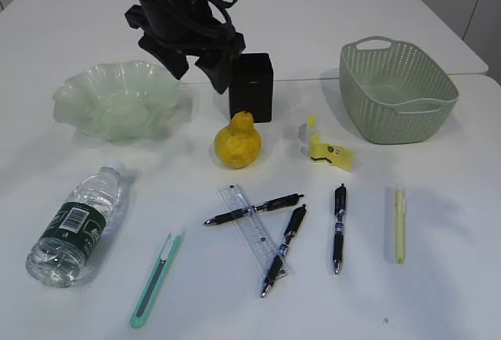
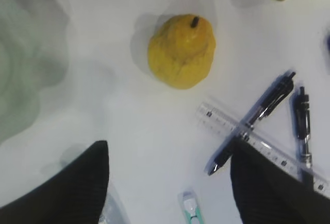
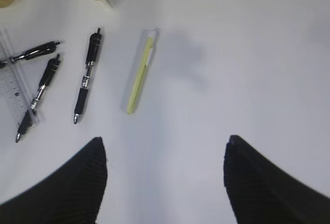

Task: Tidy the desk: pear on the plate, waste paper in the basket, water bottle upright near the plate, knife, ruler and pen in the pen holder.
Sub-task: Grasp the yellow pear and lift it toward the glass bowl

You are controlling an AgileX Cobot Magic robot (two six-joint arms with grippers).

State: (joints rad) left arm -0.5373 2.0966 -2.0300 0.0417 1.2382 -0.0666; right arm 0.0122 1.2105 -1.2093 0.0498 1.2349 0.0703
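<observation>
I need to put the yellow pear on the plate [image 1: 117, 97], so I will next grab the pear [image 1: 237, 146] by its narrow neck with my left gripper.
The yellow pear [image 1: 238, 141] [image 2: 181, 50] stands on the table in front of the black pen holder [image 1: 251, 86]. My left gripper [image 1: 202, 70] [image 2: 169, 146] hovers open and empty above it, between the green glass plate [image 1: 117, 97] and the holder. A water bottle [image 1: 77, 224] lies on its side at the front left. Beside it lies a teal knife [image 1: 156, 279]. A clear ruler [image 1: 252, 229] crosses two black pens [image 1: 254, 209]. Yellow waste paper [image 1: 329, 152] lies near the basket [image 1: 397, 89]. My right gripper [image 3: 164, 140] is open over bare table, near a yellow pen [image 3: 140, 74].
A third black pen [image 1: 338, 227] lies between the ruler and the yellow pen [image 1: 399, 225]. A second white table stands behind, with a seam running past the basket. The right arm does not show in the exterior view.
</observation>
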